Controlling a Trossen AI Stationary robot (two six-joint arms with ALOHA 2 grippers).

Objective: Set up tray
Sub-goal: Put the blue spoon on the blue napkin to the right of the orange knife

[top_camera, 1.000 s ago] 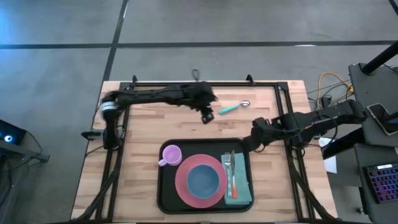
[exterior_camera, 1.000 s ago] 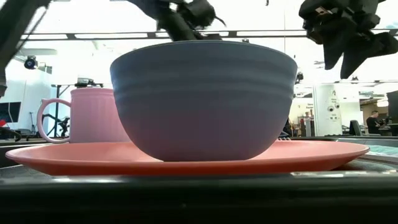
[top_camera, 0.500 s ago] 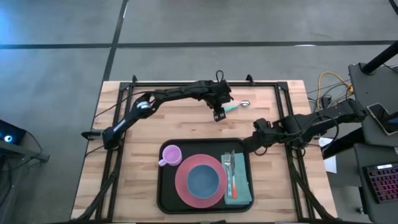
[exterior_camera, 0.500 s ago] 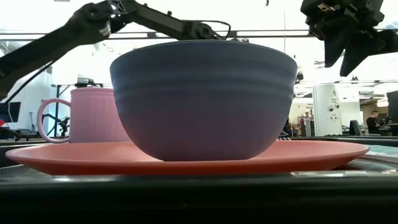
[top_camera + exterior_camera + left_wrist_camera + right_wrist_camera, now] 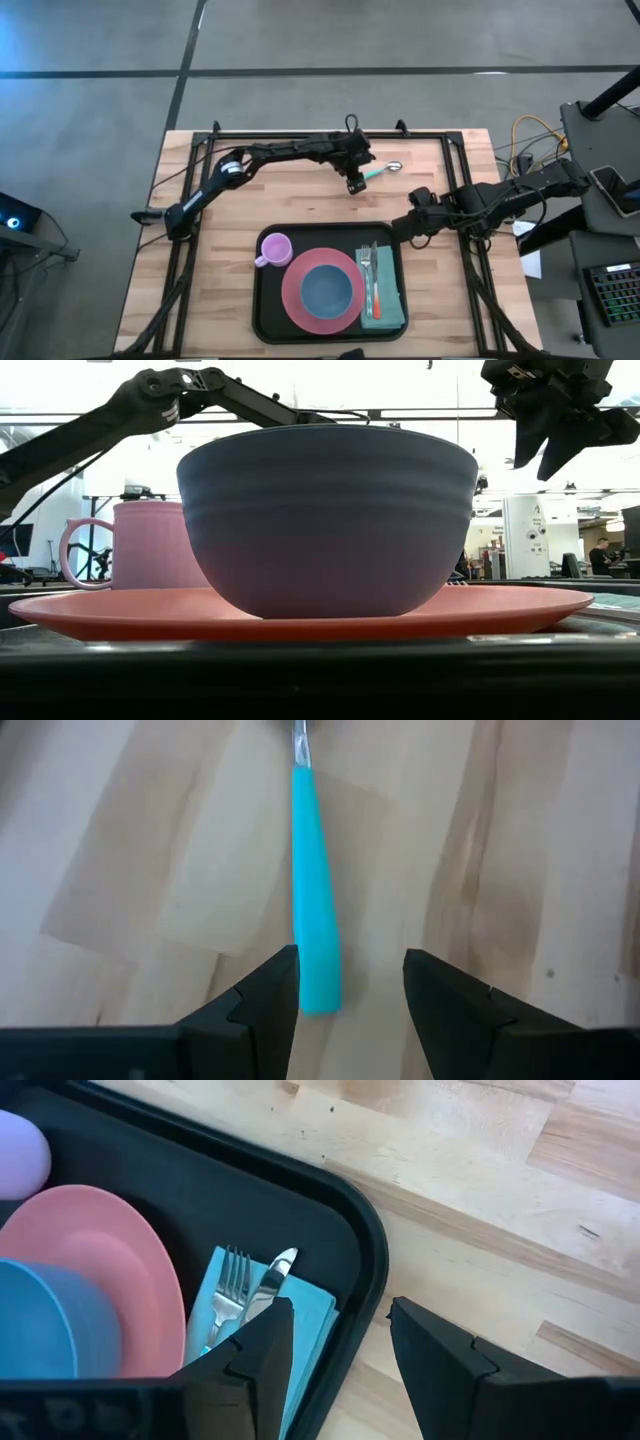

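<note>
My left gripper will next grab the spoon by its teal handle's butt end (image 5: pixel 368 176). It will then hold the spoon up to my right gripper with its metal bowl free.
The black tray (image 5: pixel 262 318) lies at the table's near middle. It holds a pink plate (image 5: pixel 294 303) with a blue bowl (image 5: pixel 327 290), a pink mug (image 5: pixel 276 248), and a teal napkin (image 5: pixel 386 312) bearing a fork (image 5: pixel 229 1295) and a knife (image 5: pixel 270 1280). A spoon with a teal handle (image 5: pixel 377 171) lies flat on the wood at the far right. My left gripper (image 5: pixel 350 962) is open, its fingers standing either side of the handle's free end (image 5: pixel 320 995). My right gripper (image 5: pixel 340 1325) hangs open over the tray's far right corner (image 5: pixel 360 1230).
Black frame rails (image 5: pixel 455 165) run along the table's edges. Cables (image 5: pixel 520 140) and equipment stand beyond the right edge. Bare wood (image 5: pixel 220 210) lies between the tray and the table's far left.
My left arm has stretched out and its gripper has gone toward the table's right edge and down, onto the spoon's teal handle end; its fingers stay apart. The spoon has not moved.
</note>
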